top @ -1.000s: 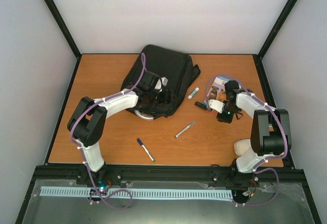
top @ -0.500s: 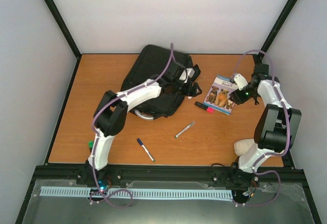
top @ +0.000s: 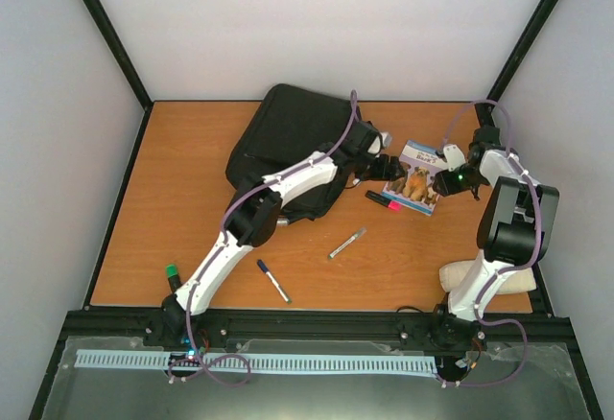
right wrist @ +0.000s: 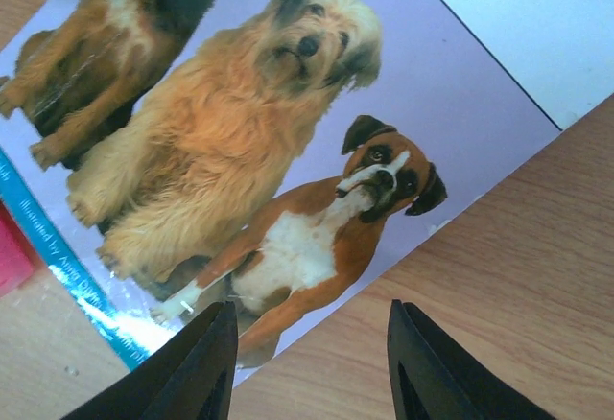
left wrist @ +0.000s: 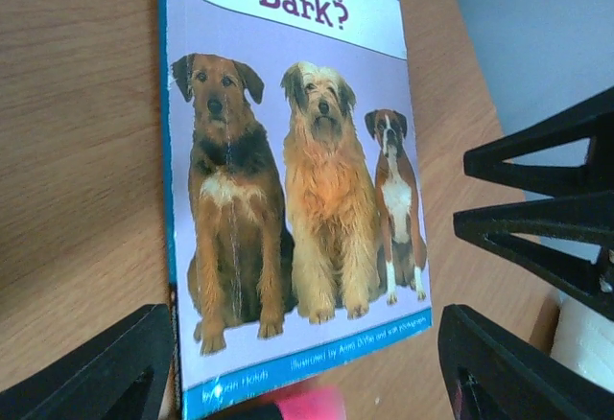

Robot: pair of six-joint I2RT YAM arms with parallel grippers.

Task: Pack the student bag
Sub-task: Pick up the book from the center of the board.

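Next, my left gripper takes hold of the book by its blue spine beside the dogs, which leaves the titled end free to enter the bag (top: 288, 137).
The student bag (top: 288, 137) is a large black backpack lying at the back middle of the table. A thin book with three dogs on its cover (top: 414, 182) lies flat to its right. My left gripper (top: 389, 166) reaches across the bag to the book's left edge. In the left wrist view it (left wrist: 307, 382) is open and empty, its jaws astride the book's lower edge (left wrist: 297, 180). My right gripper (top: 443, 178) is at the book's right edge. In the right wrist view it (right wrist: 312, 362) is open and empty over the book's corner (right wrist: 259, 123).
A black and pink marker (top: 382, 200) lies against the book's near edge. A silver pen (top: 346, 243) and a blue pen (top: 272, 280) lie nearer the front. A beige pouch (top: 480, 274) sits at the front right, a green-capped item (top: 173, 271) at the front left.
My left arm has swung right, from over the bag to the book's left edge. My right gripper has moved off the book to its right side, uncovering the cover.
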